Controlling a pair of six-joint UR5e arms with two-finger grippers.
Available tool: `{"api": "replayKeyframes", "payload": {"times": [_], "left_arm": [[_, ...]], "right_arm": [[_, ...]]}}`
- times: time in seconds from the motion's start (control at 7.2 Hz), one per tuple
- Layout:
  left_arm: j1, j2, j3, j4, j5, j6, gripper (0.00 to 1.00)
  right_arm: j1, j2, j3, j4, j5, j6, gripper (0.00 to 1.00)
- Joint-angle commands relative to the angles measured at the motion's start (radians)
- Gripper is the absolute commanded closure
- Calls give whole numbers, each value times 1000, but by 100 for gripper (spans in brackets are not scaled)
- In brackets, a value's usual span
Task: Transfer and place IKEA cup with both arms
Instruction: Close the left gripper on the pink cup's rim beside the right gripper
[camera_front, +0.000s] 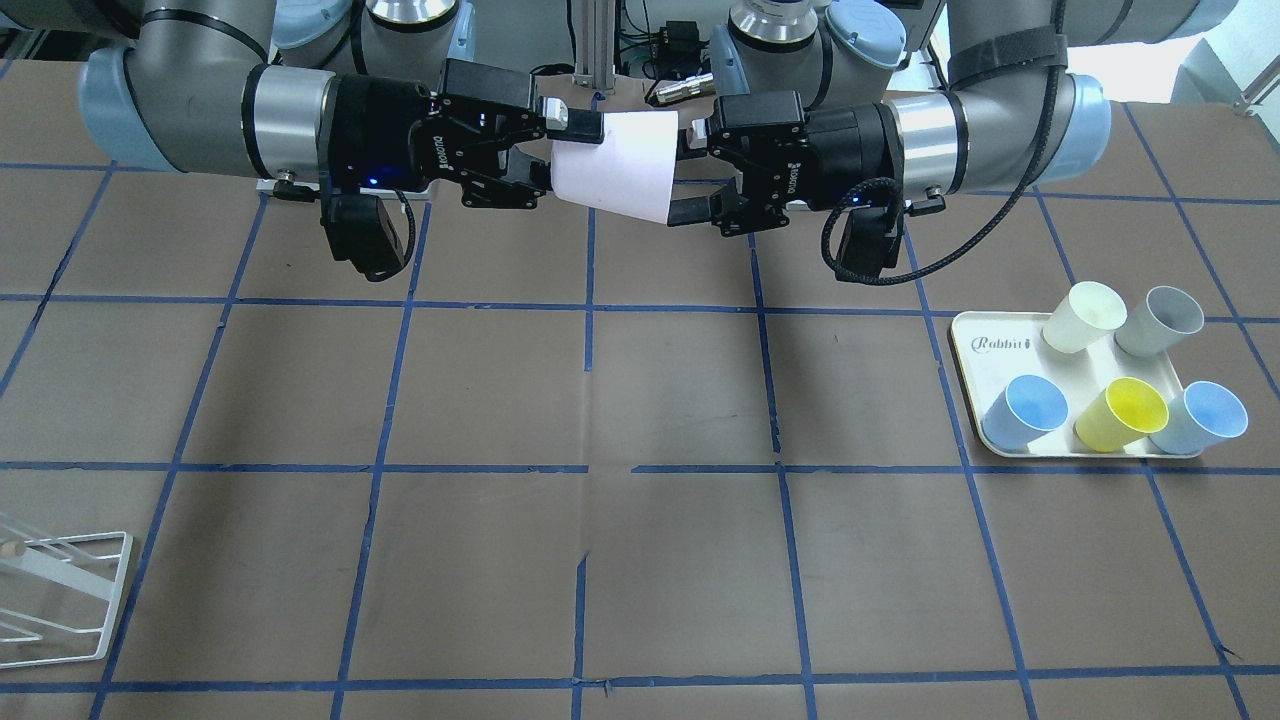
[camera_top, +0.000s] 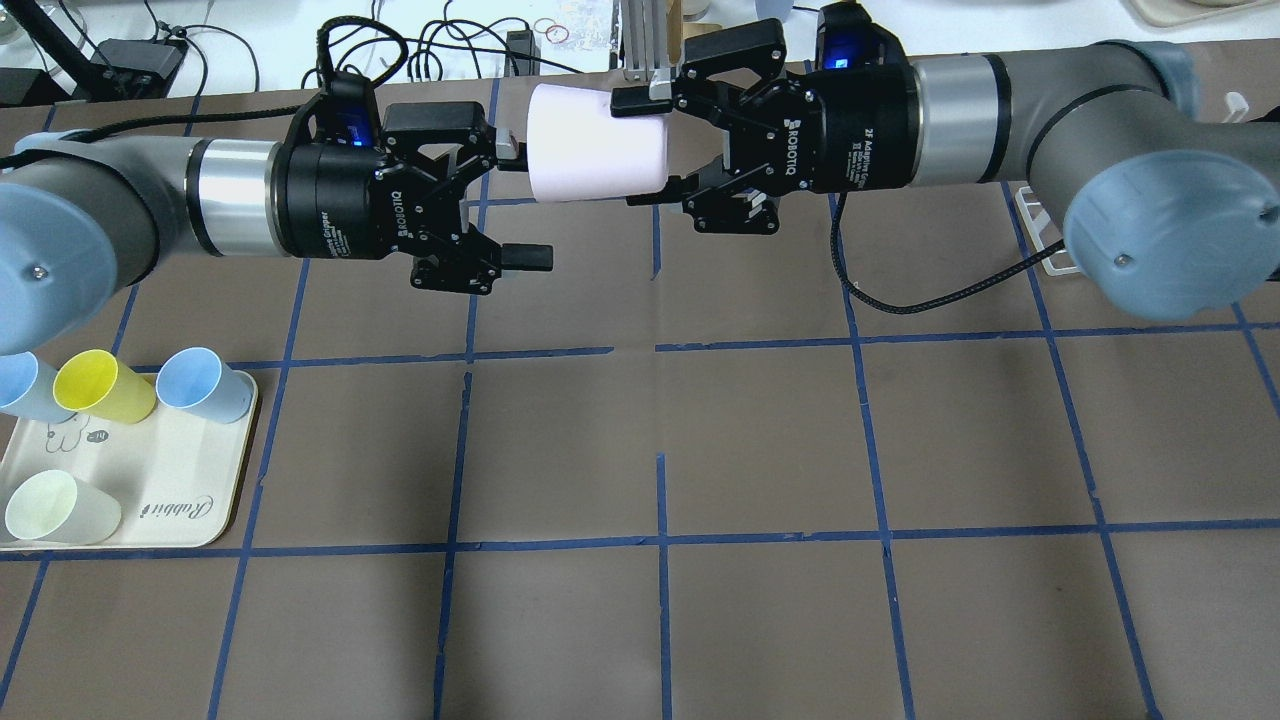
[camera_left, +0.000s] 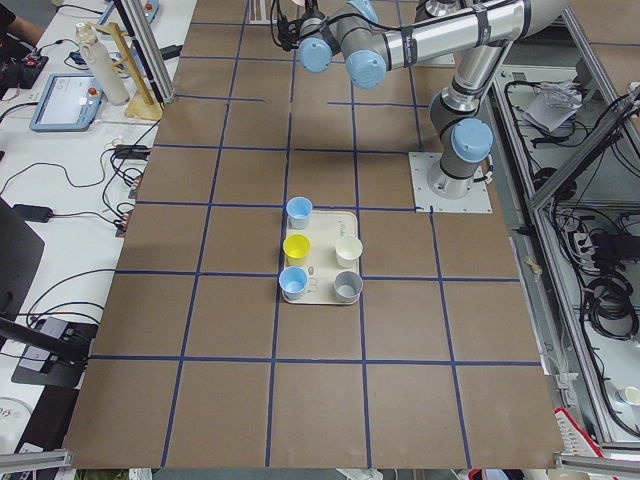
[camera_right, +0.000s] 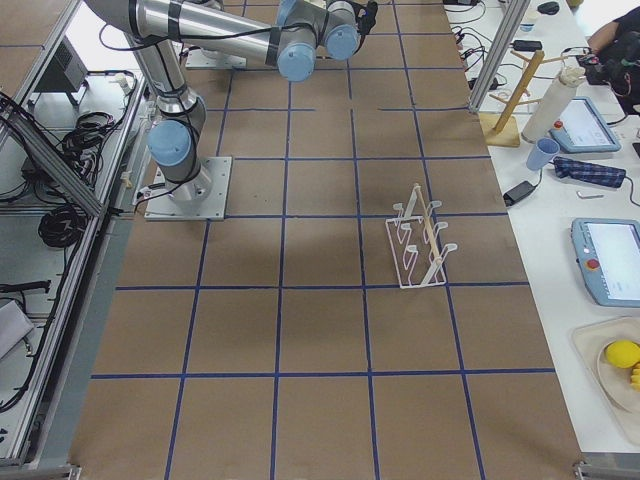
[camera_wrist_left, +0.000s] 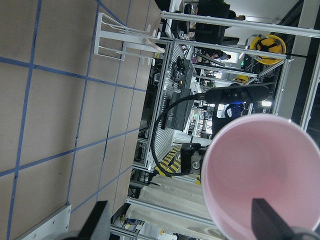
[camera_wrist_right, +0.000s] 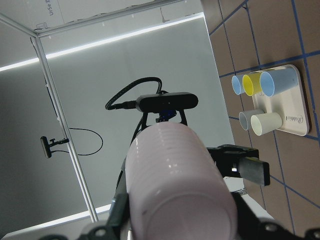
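I will next grab the cup by its open rim (camera_front: 671, 168) (camera_wrist_left: 214, 216) with my left gripper, because my right gripper's fingers cover the cup's narrow base end.
The pale pink IKEA cup (camera_top: 595, 145) hangs on its side in the air between both grippers, high above the middle of the table. My right gripper (camera_top: 645, 148) is shut on its narrow base end, one finger above and one below. My left gripper (camera_top: 520, 205) is open wide at the cup's rim end. One finger (camera_top: 510, 150) is at the rim and the other (camera_top: 530, 258) stands apart from the cup. The left wrist view looks into the cup's open mouth (camera_wrist_left: 260, 180). The right wrist view shows its base (camera_wrist_right: 180, 200).
A cream tray (camera_top: 170, 510) on the robot's left holds several cups: two light blue, a yellow, a cream-white and a grey one; it also shows in the front view (camera_front: 1050, 375). A white wire rack (camera_front: 70, 590) stands on the robot's right.
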Motion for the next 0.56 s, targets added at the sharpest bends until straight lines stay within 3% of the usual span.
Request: {"api": "replayKeyframes", "payload": {"times": [0.0,0.28,0.42], "left_arm": [[-1,-4,-2,2,-49,2,13],[2,-4,-6,2,-50,17,31],[4,-1,-6,2,-50,25,47]], "right_arm": [[7,1,-2,-1,0,8,100],[5,1,-8,-1,0,17,100],[5,1,-8,-1,2,26,100]]}}
